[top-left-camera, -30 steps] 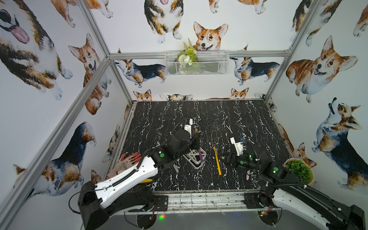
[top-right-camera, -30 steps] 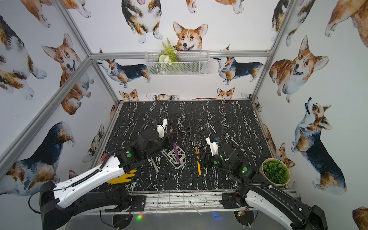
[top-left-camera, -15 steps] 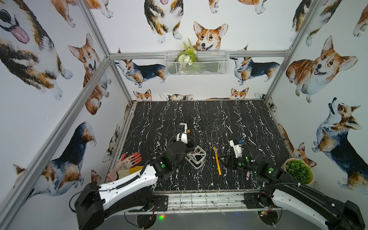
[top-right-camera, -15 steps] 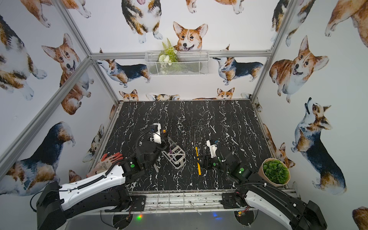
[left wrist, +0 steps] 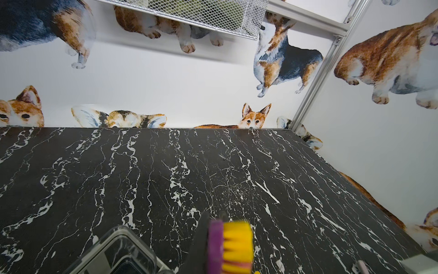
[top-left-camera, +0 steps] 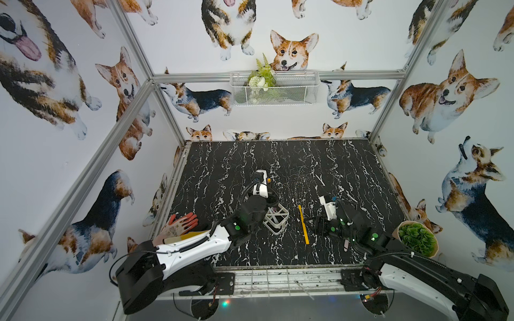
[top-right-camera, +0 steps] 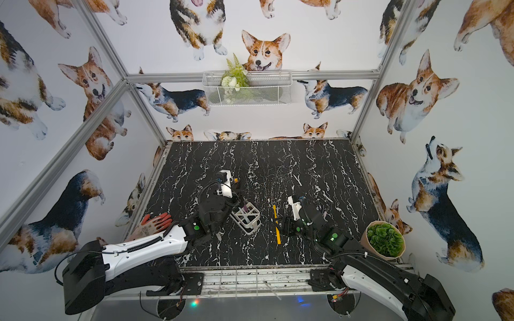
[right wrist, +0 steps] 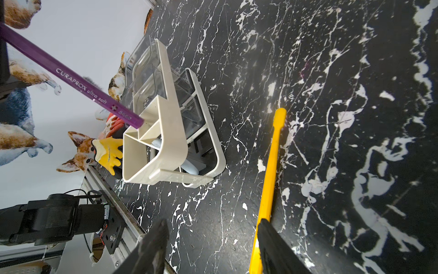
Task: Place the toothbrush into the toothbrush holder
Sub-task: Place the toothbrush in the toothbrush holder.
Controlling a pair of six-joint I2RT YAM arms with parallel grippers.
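My left gripper should lower the purple toothbrush (left wrist: 214,246) about 8 cm first, then let go. Its slanting handle is only at the holder's rim, so it would tip off the holder if I opened now.
My left gripper (left wrist: 213,220) is shut on the head end of a purple toothbrush (left wrist: 214,246) with yellow bristles. In the right wrist view its purple handle (right wrist: 71,76) slants down, and its end meets the rim of a square compartment of the toothbrush holder (right wrist: 175,132). The holder, with a white frame and clear walls, stands mid-table in both top views (top-left-camera: 278,222) (top-right-camera: 249,219), just right of the left gripper (top-left-camera: 268,204). My right gripper (right wrist: 212,227) is open low over the table (top-left-camera: 315,225). One of its fingers overlaps a yellow toothbrush (right wrist: 272,154) lying flat.
The yellow toothbrush (top-left-camera: 303,225) lies between the holder and the right arm. A pink stick (top-left-camera: 345,244) shows under the right arm. An orange glove (top-left-camera: 180,225) lies at the left edge, a potted plant (top-left-camera: 417,239) at front right, and a wire basket (top-left-camera: 275,89) hangs on the back wall.
The left arm has dropped lower and drawn back slightly while still holding the purple toothbrush beside the holder. The right arm has barely shifted, and its jaws stay open.
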